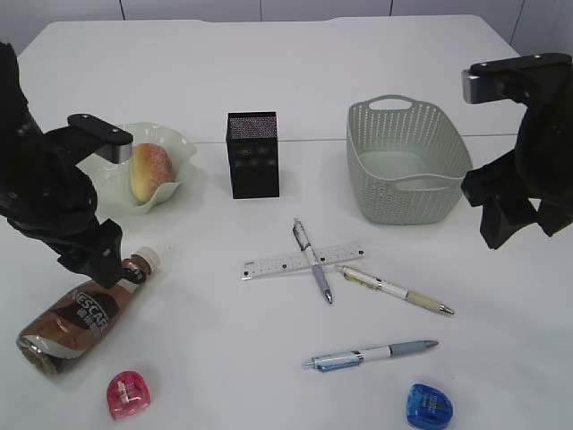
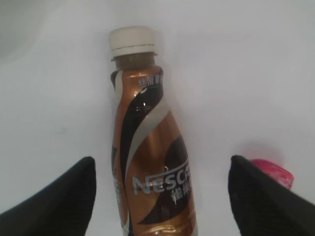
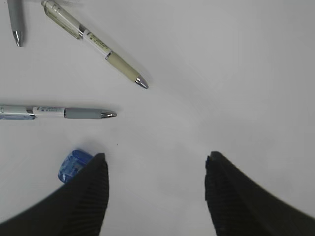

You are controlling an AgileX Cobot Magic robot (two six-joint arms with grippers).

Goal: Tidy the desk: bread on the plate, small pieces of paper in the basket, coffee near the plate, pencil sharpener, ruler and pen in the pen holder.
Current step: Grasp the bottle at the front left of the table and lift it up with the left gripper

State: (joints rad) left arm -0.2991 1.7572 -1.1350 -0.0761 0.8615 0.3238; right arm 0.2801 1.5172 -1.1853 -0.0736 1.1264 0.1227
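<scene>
The coffee needs to be set near the plate [image 1: 183,148]. My left gripper should next pick up the brown coffee bottle by its body below the neck [image 1: 103,300].
A brown coffee bottle [image 1: 76,313] lies on its side at the front left; it also shows in the left wrist view [image 2: 147,147]. My left gripper [image 2: 162,182] is open, its fingers either side of the bottle and apart from it. It shows in the exterior view [image 1: 98,264] above the bottle's neck. A bread roll [image 1: 150,170] lies on the pale plate [image 1: 183,148]. The black pen holder [image 1: 252,154] stands mid-table. A clear ruler [image 1: 300,261] and three pens [image 1: 313,260] [image 1: 394,288] [image 1: 367,355] lie in front of it. My right gripper [image 3: 155,177] is open and empty.
A grey-green basket [image 1: 407,161] stands at the back right. A pink pencil sharpener [image 1: 128,394] lies near the bottle's base and shows in the left wrist view [image 2: 273,172]. A blue sharpener [image 1: 429,406] lies at the front right, also in the right wrist view [image 3: 73,164].
</scene>
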